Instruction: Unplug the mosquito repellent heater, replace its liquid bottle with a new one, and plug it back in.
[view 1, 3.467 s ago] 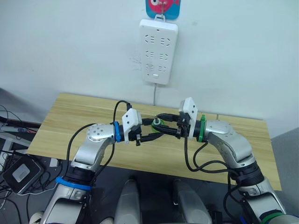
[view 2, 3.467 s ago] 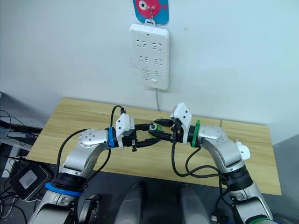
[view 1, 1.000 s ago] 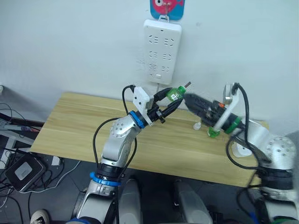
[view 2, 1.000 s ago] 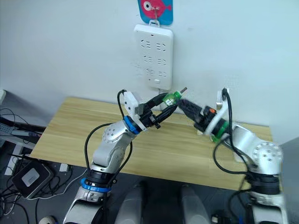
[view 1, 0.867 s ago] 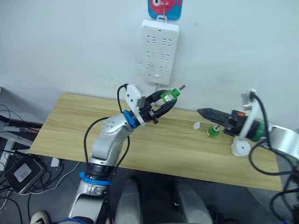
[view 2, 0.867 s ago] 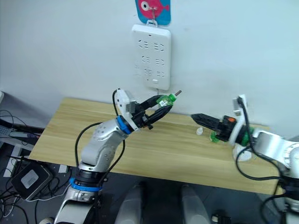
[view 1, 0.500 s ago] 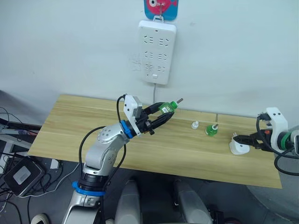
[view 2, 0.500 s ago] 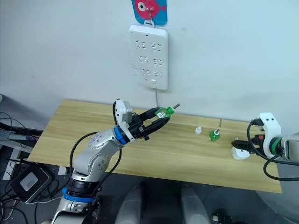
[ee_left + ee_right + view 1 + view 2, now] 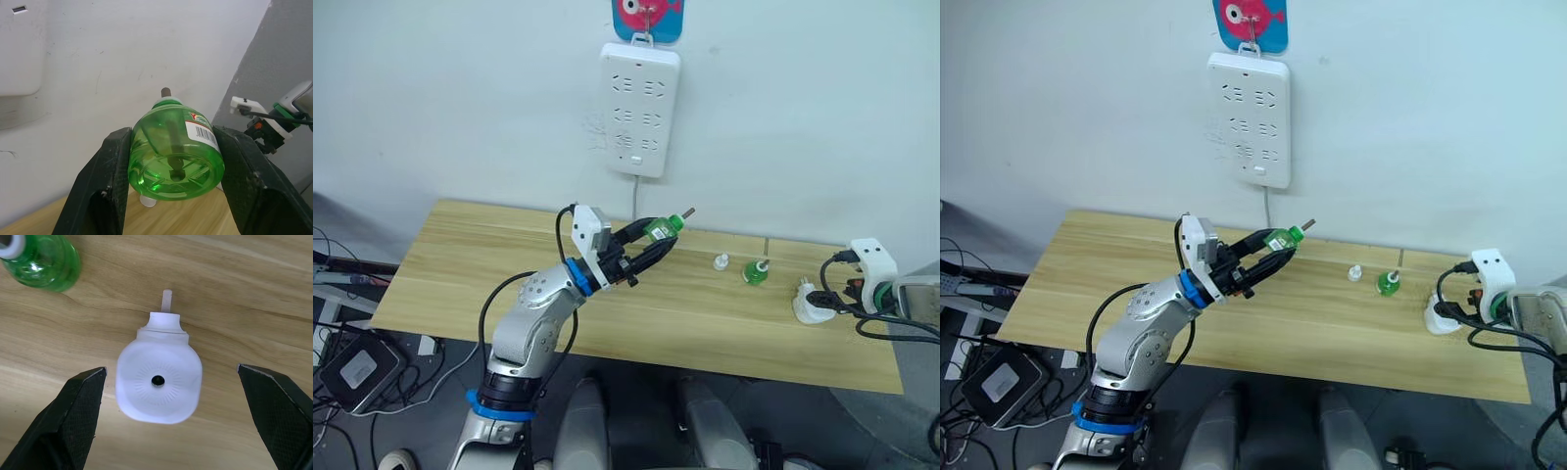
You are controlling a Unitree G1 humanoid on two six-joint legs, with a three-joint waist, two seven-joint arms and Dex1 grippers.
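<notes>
My right gripper is to grip the flat facing sides of the heater's wide body next, because the heater slopes in toward its plug end.
My left gripper is raised over the middle of the wooden table, shut on a green liquid bottle whose wick points toward the wall. The wrist view shows the bottle's base clamped between both fingers. The white mosquito repellent heater lies on the table at the far right, unplugged. Its round vent hole faces the right wrist camera. My right gripper is open just by it, one finger wide on each side and neither touching.
A second green bottle and a small white cap stand on the table between my arms. A white power strip hangs on the wall above the table's middle. The table's right edge is close behind the heater.
My right arm has swung from the middle out to the far right and down to the heater. The left gripper has risen slightly, still holding the bottle.
</notes>
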